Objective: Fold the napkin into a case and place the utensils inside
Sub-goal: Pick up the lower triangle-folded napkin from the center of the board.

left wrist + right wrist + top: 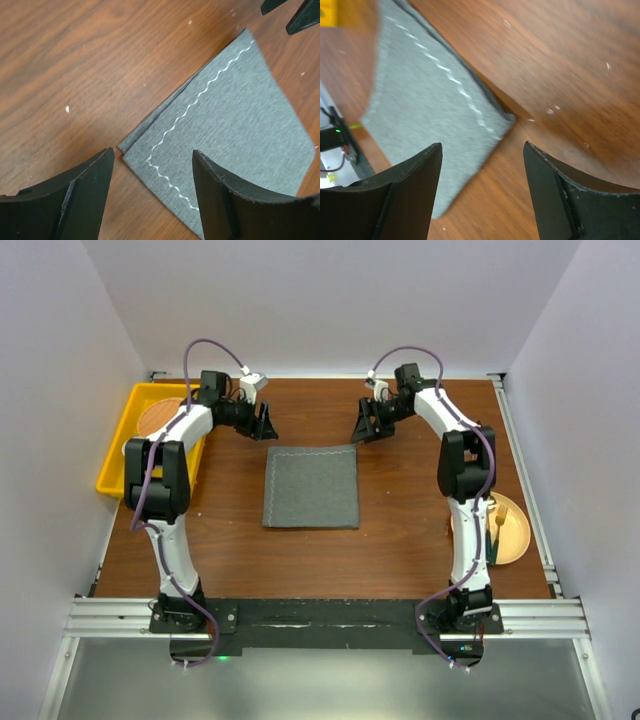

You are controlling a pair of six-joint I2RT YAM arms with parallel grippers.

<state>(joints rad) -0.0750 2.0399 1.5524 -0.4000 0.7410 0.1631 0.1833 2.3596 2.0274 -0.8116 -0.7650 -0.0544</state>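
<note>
My right gripper grabs the far stitched-edge corner beside it on the dark grey napkin [311, 486] next, to fold that edge over into a case.
The dark grey napkin [311, 486] lies flat in the middle of the table, folded to a rectangle with a wavy white stitch line along its far edge. My left gripper [265, 426] is open and empty just beyond its far left corner, which shows between the fingers in the left wrist view [150, 155]. My right gripper [365, 427] is open and empty just beyond the far right corner of the napkin [435, 110]. The utensils [497, 530] lie on a yellow plate [512, 540] at the right, partly hidden by my right arm.
A yellow tray [118, 455] holding a round brown disc [160, 418] stands at the far left, beside my left arm. White walls enclose the table on three sides.
</note>
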